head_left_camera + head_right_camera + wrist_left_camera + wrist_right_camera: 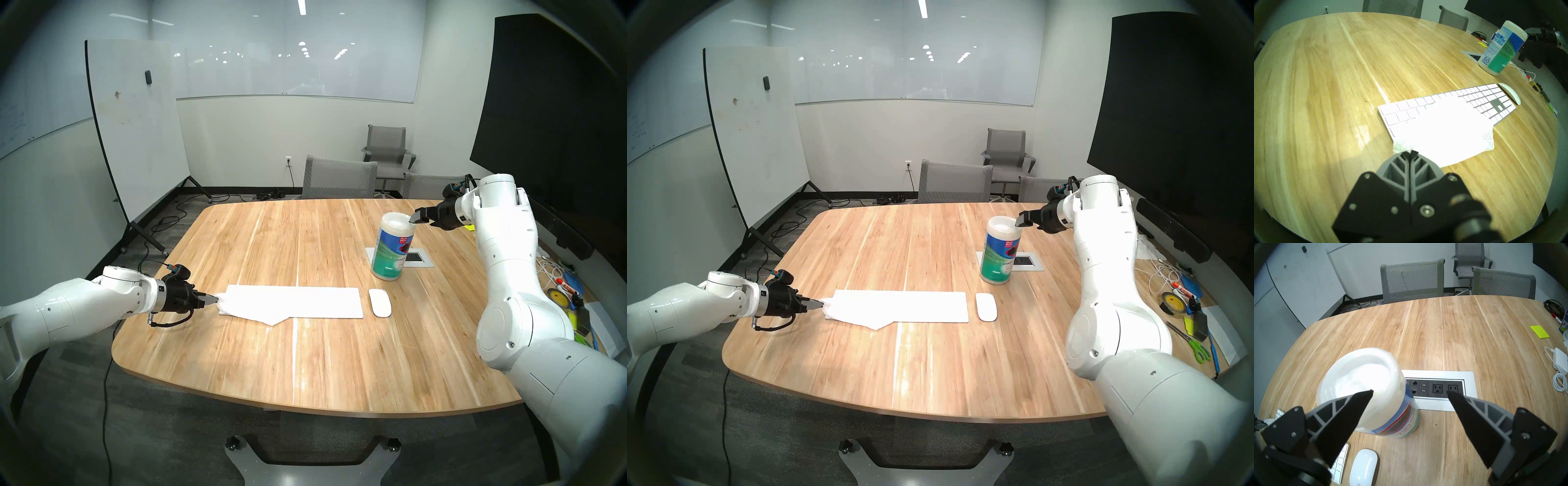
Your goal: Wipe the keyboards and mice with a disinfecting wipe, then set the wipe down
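My left gripper is ready to open, as the wipe lies across the keyboard (325, 302) and its held end (224, 303) is low over the table.
A slim white keyboard (325, 302) (932, 307) (1488, 100) lies near the table's front. The white wipe (258, 307) (861, 310) (1440, 134) is spread over the keyboard's left half, one corner hanging over the front edge. My left gripper (214, 300) (819, 304) (1411, 151) is shut on the wipe's left end, low over the table. The white mouse (380, 302) (986, 306) (1510, 93) (1363, 467) sits just right of the keyboard. My right gripper (420, 219) (1024, 220) (1409, 393) hangs open beside the canister's top, holding nothing.
A wipes canister (392, 246) (1000, 249) (1500, 49) (1364, 389) stands behind the mouse next to a power outlet panel (417, 258) (1437, 390). Tape, scissors, cables and markers (1183, 305) clutter the table's right edge. Grey chairs (339, 178) stand behind the table.
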Action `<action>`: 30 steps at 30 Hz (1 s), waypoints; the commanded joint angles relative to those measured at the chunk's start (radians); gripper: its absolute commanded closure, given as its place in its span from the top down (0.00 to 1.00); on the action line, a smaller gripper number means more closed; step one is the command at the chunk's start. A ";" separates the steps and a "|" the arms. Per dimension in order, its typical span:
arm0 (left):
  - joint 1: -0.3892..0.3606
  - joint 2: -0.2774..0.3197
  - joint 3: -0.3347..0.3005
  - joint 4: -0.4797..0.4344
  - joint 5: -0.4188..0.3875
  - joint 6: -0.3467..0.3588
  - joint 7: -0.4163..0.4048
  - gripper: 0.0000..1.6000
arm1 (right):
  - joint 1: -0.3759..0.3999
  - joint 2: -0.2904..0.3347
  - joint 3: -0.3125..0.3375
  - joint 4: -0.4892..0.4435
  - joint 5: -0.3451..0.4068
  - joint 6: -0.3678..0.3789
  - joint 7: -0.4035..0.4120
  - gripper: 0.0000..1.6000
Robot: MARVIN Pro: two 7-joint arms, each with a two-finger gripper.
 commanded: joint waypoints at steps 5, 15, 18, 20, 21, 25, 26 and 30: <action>-0.020 -0.006 -0.012 0.000 0.008 -0.013 -0.014 0.00 | 0.024 0.000 0.002 -0.019 0.005 -0.002 0.009 1.00; -0.025 -0.031 -0.015 0.020 0.015 -0.017 -0.022 0.92 | 0.024 0.001 0.002 -0.019 0.005 -0.002 0.009 1.00; -0.026 -0.035 -0.014 0.024 0.021 -0.020 -0.023 1.00 | 0.024 0.001 0.002 -0.018 0.005 -0.002 0.009 1.00; -0.030 -0.041 -0.014 0.026 0.028 -0.022 -0.024 1.00 | 0.024 0.001 0.002 -0.018 0.005 -0.002 0.009 1.00; -0.032 -0.043 -0.015 0.026 0.030 -0.022 -0.024 1.00 | 0.024 0.001 0.002 -0.018 0.005 -0.002 0.009 1.00; -0.054 -0.057 -0.018 0.017 0.053 -0.016 -0.031 1.00 | 0.024 0.000 0.002 -0.017 0.005 -0.002 0.008 1.00; -0.054 -0.057 -0.018 0.017 0.053 -0.016 -0.031 1.00 | 0.024 0.000 0.002 -0.017 0.005 -0.002 0.008 1.00; -0.084 -0.073 -0.020 0.021 0.090 0.001 -0.031 1.00 | 0.024 0.001 0.002 -0.016 0.006 -0.002 0.007 1.00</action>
